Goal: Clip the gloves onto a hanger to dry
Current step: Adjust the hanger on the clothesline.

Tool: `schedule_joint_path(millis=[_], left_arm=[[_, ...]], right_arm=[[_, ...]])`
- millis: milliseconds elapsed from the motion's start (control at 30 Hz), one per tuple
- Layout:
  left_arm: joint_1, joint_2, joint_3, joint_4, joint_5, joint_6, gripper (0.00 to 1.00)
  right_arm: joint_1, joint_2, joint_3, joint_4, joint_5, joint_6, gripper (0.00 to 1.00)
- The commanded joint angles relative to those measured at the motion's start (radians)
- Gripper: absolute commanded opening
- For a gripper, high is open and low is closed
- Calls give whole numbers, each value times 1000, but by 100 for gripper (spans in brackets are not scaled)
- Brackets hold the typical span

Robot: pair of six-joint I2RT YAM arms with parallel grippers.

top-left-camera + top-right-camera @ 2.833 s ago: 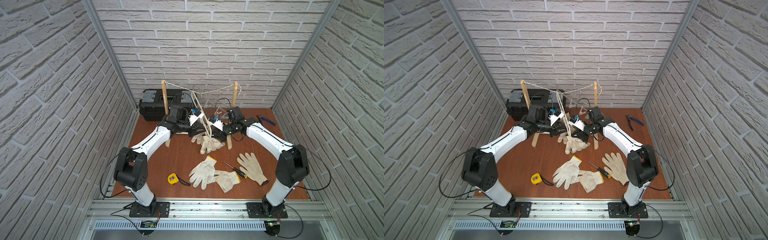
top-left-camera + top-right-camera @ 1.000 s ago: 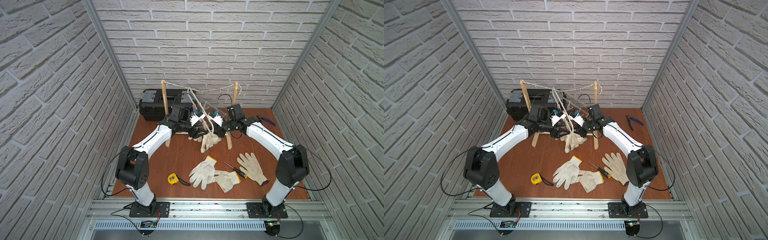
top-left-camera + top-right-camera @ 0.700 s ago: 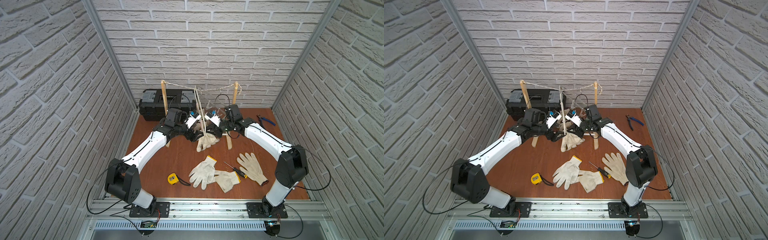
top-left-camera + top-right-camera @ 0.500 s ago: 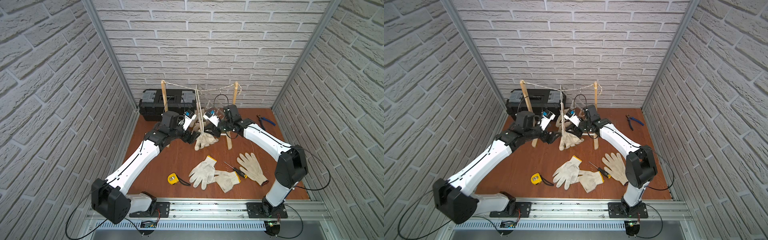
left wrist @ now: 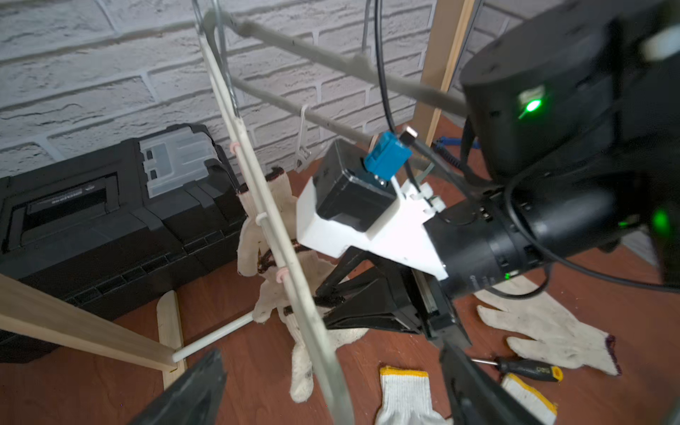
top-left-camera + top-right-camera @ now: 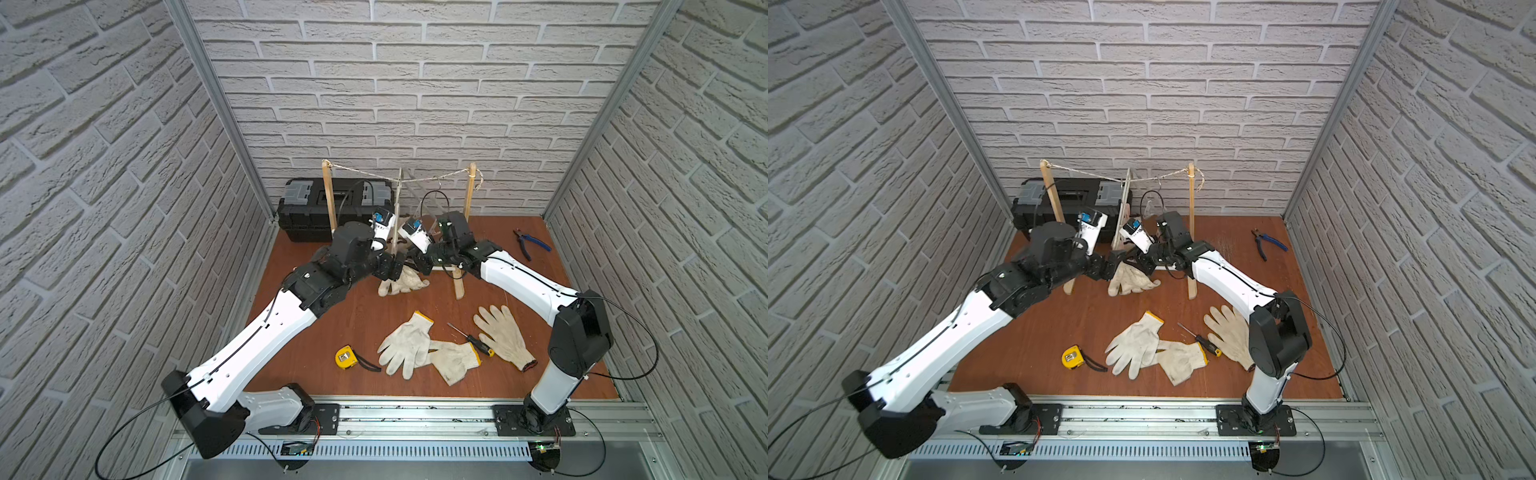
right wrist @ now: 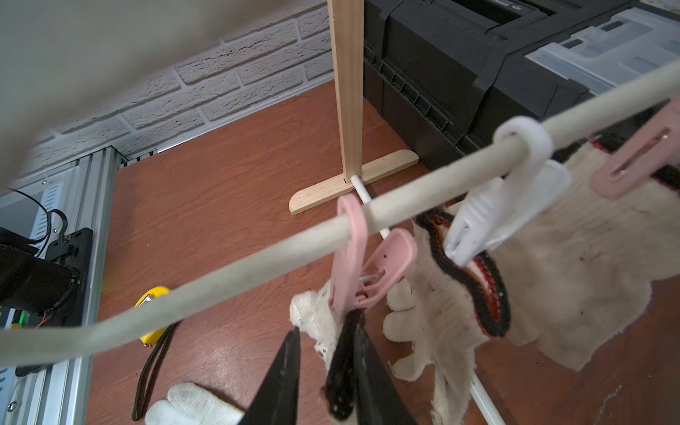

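The hanger with the clipped gloves needs to be moved left along the clothesline, so my left gripper should grab it by the near end of its bar and leave the clips free.
A cream hanger hangs from a string between two posts. Dirty off-white gloves dangle from its clips down to the table. In the right wrist view a pink clip pinches a glove edge and a white clip holds a dark-red-cuffed glove. My right gripper sits just under the pink clip, jaws slightly apart, fabric hanging at its tips. My left gripper is wide open with the hanger bar passing between its fingers. Three loose gloves lie on the table.
A black toolbox stands at the back left behind a wooden post. Another post stands behind the right arm. A yellow tape measure, a screwdriver and blue pliers lie on the brown table.
The left arm has moved higher and its gripper has opened wider. The hanger, tilted a second ago, now hangs straight. The right jaws have parted a little.
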Motion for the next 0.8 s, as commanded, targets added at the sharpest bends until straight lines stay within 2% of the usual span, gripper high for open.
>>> schedule_joint_path(millis=[0, 133, 333, 533, 633, 767], left_arm=[[-6, 32, 49, -65, -122, 9, 90], [-6, 65, 83, -133, -262, 7, 84], [-5, 63, 69, -120, -250, 9, 67], [1, 61, 68, -142, -226, 8, 37], [10, 53, 71, -157, -227, -1, 26], [30, 39, 74, -188, -225, -16, 6]], right_arm=[[10, 12, -11, 40, 26, 26, 27], [9, 11, -7, 23, 41, 16, 28], [9, 5, -7, 16, 55, 10, 28], [9, -9, -16, 8, 65, 6, 29], [9, -21, -20, 0, 85, 3, 34], [8, -51, -37, 0, 116, 5, 42]])
